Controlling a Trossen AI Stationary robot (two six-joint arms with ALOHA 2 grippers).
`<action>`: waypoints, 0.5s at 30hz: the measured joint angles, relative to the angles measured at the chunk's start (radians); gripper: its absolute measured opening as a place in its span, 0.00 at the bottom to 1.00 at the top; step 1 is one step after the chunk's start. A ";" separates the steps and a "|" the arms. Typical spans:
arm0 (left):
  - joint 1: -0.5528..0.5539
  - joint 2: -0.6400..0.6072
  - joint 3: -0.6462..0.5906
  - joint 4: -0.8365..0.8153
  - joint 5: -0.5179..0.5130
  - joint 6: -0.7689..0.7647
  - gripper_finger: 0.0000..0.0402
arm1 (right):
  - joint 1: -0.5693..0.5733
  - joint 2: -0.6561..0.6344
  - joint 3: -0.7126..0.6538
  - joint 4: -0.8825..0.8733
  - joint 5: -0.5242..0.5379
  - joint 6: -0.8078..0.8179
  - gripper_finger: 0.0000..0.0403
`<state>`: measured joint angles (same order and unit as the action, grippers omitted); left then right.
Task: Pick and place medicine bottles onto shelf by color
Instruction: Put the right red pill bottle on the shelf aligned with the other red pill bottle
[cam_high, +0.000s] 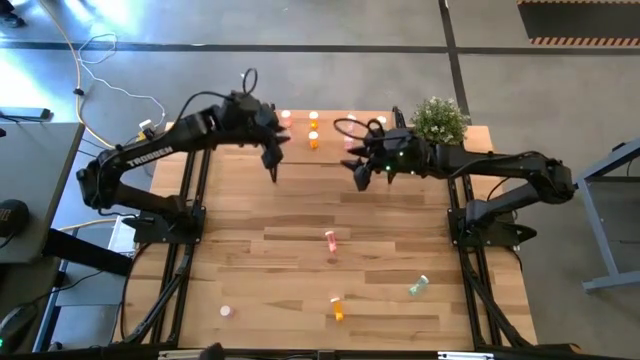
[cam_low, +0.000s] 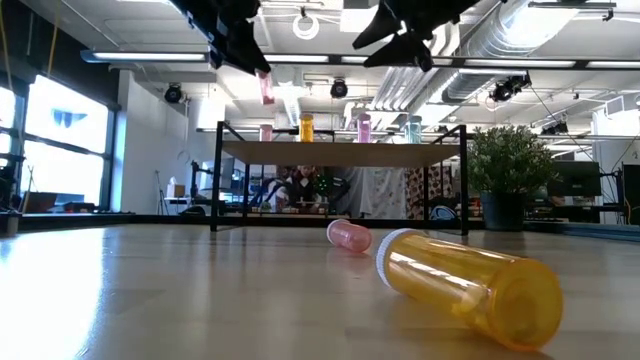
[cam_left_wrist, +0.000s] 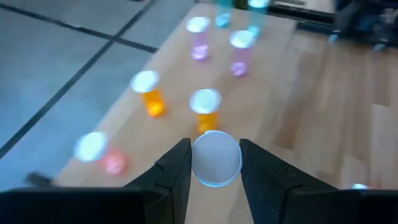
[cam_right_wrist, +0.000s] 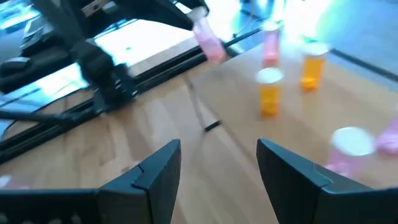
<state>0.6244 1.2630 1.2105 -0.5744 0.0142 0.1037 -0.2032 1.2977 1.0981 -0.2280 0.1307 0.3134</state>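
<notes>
The pink bottle is hanging by its white cap (cam_left_wrist: 216, 158) short of the shelf top (cam_left_wrist: 165, 134). The left gripper should lower the pink bottle about 6 cm and move it about 4 cm across, onto the shelf top, before it opens.
My left gripper (cam_high: 272, 165) hangs in the air just in front of the shelf (cam_low: 340, 152), shut on a pink medicine bottle (cam_low: 266, 88). My right gripper (cam_high: 362, 178) hovers to its right, open with nothing between its fingers (cam_right_wrist: 219, 165). On the shelf top stand pink (cam_low: 265, 131), orange (cam_low: 306, 127), purple (cam_low: 363, 128) and teal (cam_low: 413, 129) bottles. Lying on their sides on the table are a pink bottle (cam_high: 331, 240), an orange one (cam_high: 337, 308) and a teal one (cam_high: 418, 287). A further bottle (cam_high: 226, 311) stands near the front left. My left gripper pinches the pink bottle between its two fingers at the capped end; the white cap (cam_left_wrist: 216, 158) shows between them in the left wrist view. The fingers slant down toward the shelf. The bottle's body (cam_low: 266, 92) sticks out below the fingertips, lifted clear of table and shelf.
A potted plant (cam_high: 438, 120) stands at the shelf's right end. A wide stretch of bare wood table (cam_high: 300, 210) lies between the shelf and the loose bottles.
</notes>
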 joint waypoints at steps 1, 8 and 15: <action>0.017 0.000 0.004 -0.007 0.000 0.003 0.28 | -0.009 -0.001 0.000 0.002 0.002 0.000 0.50; 0.098 0.026 0.005 -0.069 0.064 0.012 0.28 | -0.064 -0.002 0.000 0.000 0.003 0.000 0.50; 0.093 0.095 0.005 -0.069 0.078 0.013 0.28 | -0.098 -0.002 0.000 -0.001 0.003 0.000 0.50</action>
<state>0.7174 1.3579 1.2152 -0.6434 0.0918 0.1165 -0.3014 1.2953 1.0985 -0.2287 0.1337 0.3138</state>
